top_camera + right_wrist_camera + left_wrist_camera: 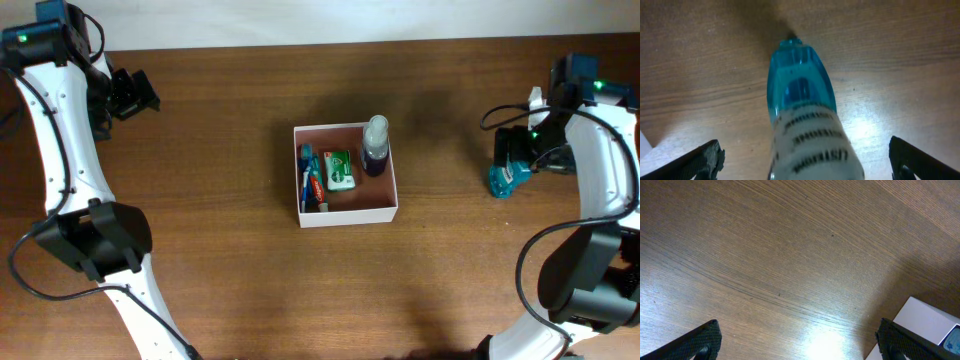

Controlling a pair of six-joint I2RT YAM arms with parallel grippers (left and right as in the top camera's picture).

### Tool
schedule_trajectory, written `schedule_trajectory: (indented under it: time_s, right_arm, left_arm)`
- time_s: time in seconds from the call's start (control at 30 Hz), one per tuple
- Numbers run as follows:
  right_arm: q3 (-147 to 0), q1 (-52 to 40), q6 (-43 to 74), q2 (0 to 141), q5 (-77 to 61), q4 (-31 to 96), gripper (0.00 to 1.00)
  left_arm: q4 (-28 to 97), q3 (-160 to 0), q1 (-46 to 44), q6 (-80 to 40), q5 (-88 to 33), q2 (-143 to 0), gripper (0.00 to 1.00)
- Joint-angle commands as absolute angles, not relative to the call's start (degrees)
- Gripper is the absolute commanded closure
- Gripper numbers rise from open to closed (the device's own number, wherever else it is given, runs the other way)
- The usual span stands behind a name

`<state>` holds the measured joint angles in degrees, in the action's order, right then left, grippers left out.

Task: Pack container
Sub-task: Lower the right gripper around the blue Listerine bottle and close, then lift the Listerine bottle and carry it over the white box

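I will pick up the Listerine mouthwash bottle next with my right gripper by its white lettered cap (pixel 813 144), so its teal body stays free to go into the container.
The container (pixel 347 213), a square shallow box with white walls and a reddish-brown inside, sits mid-table. In it lie a toothpaste tube (pixel 309 180), a green packet (pixel 339 169) and a purple bottle (pixel 375 146). A corner of the container shows in the left wrist view (pixel 922 320). A teal bottle (pixel 508 176) with a white label stands upright on the table at the right; in the right wrist view it (pixel 802 115) stands between the fingers of my open right gripper (pixel 805 160), which do not touch it. My left gripper (pixel 797 340) is open and empty over bare wood at far left (pixel 135 92).
The wooden table (pixel 230 270) spans the view, with its far edge along the top (pixel 300 42). The arms' cables and links hang at the left (pixel 95 240) and right (pixel 590 270) sides.
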<state>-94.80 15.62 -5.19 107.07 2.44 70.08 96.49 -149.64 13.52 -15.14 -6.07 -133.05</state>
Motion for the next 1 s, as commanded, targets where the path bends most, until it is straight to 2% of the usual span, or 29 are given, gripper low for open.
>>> schedule_trajectory:
  time_s: [0.0, 0.13, 0.43, 0.5, 0.53, 0.57, 0.73, 0.97]
  right_arm:
    - [-94.3, 15.8, -7.1, 106.6, 1.9, 68.4, 0.01]
    - [-94.3, 15.8, -7.1, 106.6, 1.9, 67.7, 0.00]
    - [-94.3, 15.8, -7.3, 106.6, 2.2, 66.4, 0.16]
    - [-94.3, 15.8, -7.3, 106.6, 2.2, 66.3, 0.23]
    - [-94.3, 15.8, -7.3, 106.6, 2.1, 66.1, 0.35]
    - [-94.3, 15.8, -7.3, 106.6, 2.1, 66.0, 0.38]
    - [-94.3, 15.8, -7.3, 106.6, 2.1, 65.7, 0.43]
    - [-94.3, 15.8, -7.3, 106.6, 2.1, 65.3, 0.64]
  left_arm:
    - [96.5, -149.3, 13.7, -14.2, -6.7, -131.3, 0.01]
    - [96.5, -149.3, 13.7, -14.2, -6.7, -131.3, 0.01]
    - [96.5, -149.3, 13.7, -14.2, -6.7, -131.3, 0.01]
    - [96.5, -149.3, 13.7, -14.2, -6.7, -131.3, 0.01]
    - [96.5, -149.3, 13.7, -14.2, -6.7, -131.3, 0.01]
    - [96.5, -149.3, 13.7, -14.2, -6.7, -131.3, 0.01]
    - [96.5, -149.3, 13.7, -14.2, -6.7, -131.3, 0.01]
    - [96.5, -149.3, 13.7, -14.2, -6.7, -131.3, 0.01]
